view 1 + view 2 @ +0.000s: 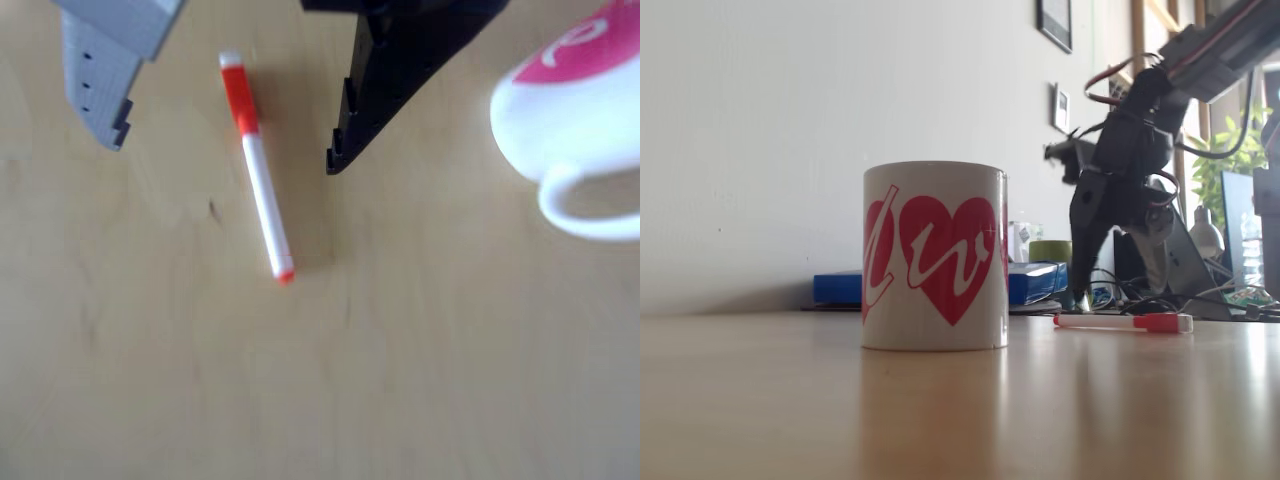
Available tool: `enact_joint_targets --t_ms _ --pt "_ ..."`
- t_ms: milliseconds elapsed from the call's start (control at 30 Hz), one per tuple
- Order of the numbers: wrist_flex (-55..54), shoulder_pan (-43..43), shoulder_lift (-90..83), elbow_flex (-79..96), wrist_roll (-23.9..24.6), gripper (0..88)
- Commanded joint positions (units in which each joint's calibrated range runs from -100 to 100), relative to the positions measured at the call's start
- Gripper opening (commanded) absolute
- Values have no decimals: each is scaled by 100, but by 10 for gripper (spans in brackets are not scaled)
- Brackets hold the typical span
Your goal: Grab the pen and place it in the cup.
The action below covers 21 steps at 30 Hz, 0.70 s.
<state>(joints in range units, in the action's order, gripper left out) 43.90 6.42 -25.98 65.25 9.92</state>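
Observation:
The pen will go in the cup [560,110], so my gripper will next grab the pen by the middle of its white body [265,199].
The pen [262,196] lies flat on the wooden table, a white barrel with an orange-red cap pointing to the top of the other view. My gripper [225,152] is open, and the pen's cap end lies between the grey finger [100,85] on the left and the black finger [385,85] on the right. In the fixed view the gripper [1118,298] hangs just above the pen [1120,322], fingertips close to the table. The cup [933,256], a white mug with pink-red hearts, stands upright left of the pen; in the other view the cup [560,110] is at the right edge, handle toward the bottom.
A flat blue box [1038,282] and a small green cup [1050,251] sit behind the mug in the fixed view. Cables, a plant [1220,165] and other clutter stand at the far right. Bare tabletop [320,380] spreads below the pen.

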Motion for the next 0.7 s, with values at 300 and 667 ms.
enact_joint_targets --t_ms 300,667 --pt "552 5 1710 -1486 28 446" --pt "1034 -171 2722 -2528 22 399"
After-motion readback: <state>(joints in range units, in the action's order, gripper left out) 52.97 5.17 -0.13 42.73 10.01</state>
